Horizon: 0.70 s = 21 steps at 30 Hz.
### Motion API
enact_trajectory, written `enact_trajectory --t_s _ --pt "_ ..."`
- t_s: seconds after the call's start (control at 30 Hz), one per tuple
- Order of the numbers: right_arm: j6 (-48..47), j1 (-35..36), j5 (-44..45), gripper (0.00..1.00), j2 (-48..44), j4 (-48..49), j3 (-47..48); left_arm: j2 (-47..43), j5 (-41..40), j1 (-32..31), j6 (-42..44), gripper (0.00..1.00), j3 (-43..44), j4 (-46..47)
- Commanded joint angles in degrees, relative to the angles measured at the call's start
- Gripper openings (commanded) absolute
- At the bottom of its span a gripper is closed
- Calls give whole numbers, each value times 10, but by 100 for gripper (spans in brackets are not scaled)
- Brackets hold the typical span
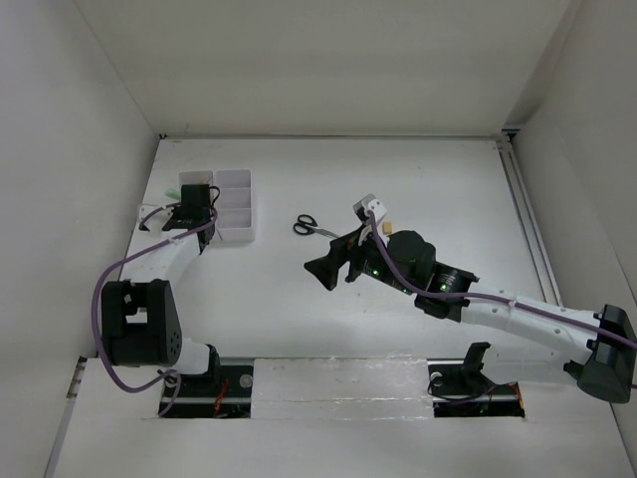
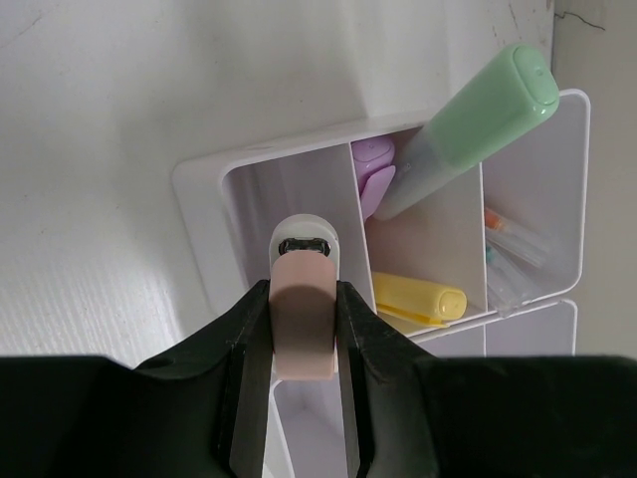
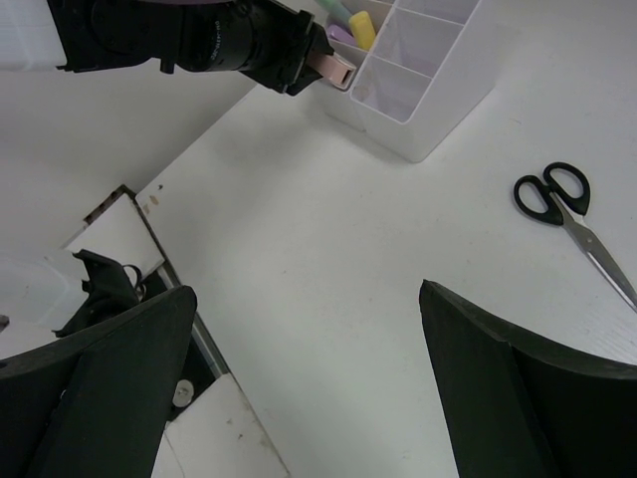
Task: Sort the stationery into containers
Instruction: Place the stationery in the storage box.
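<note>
My left gripper is ready to release the small pink stapler: its white end points into the empty section of the tray beside the yellow highlighter (image 2: 423, 299), so it would end inside.
The white six-compartment organiser tray (image 1: 237, 201) stands at the far left. My left gripper (image 1: 194, 204) hovers over its left side, shut on the small pink-white stapler above a compartment. In the left wrist view the tray (image 2: 199, 189) holds a green highlighter (image 2: 478, 119), a purple highlighter (image 2: 373, 169), a yellow highlighter (image 2: 423, 299) and thin red-tipped pens (image 2: 513, 244). Black-handled scissors (image 1: 317, 227) lie on the table right of the tray, also in the right wrist view (image 3: 557, 194). My right gripper (image 1: 326, 267) is open and empty, above bare table (image 3: 307, 291).
White walls close in the table on the left, back and right. A metal rail (image 1: 525, 214) runs along the right side. The arm bases sit at the near edge (image 1: 328, 383). The left arm's purple cable (image 1: 105, 289) loops out to the left.
</note>
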Motion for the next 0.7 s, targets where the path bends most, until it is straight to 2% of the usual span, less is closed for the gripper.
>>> enact_trajectory --t_s 0.0,0.13,0.17,0.2,0.3,0.33,0.47,0.5,0.67 --pt "-9 -4 -10 100 2 15 0 -2 -24 1 -18 0 -2 18" --pt "-9 -4 -10 100 7 15 0 5 -24 1 -18 0 -2 18" --pt "-9 -4 -10 100 7 15 0 5 -18 1 -18 3 -2 18" --pt "-9 -4 -15 100 7 15 0 5 -18 1 -18 14 -2 23" --pt "-9 -4 -22 100 12 15 0 11 -24 1 -13 28 3 18" --pt "-9 -4 -28 100 12 15 0 11 -25 1 -13 40 3 12" --pt "-9 -4 -33 100 12 15 5 -5 -25 8 -13 62 3 12" --pt "-9 -4 -33 100 17 15 5 -10 -25 8 -7 71 3 12" --pt "-9 -4 -28 100 17 15 11 -70 -25 3 21 77 15 12"
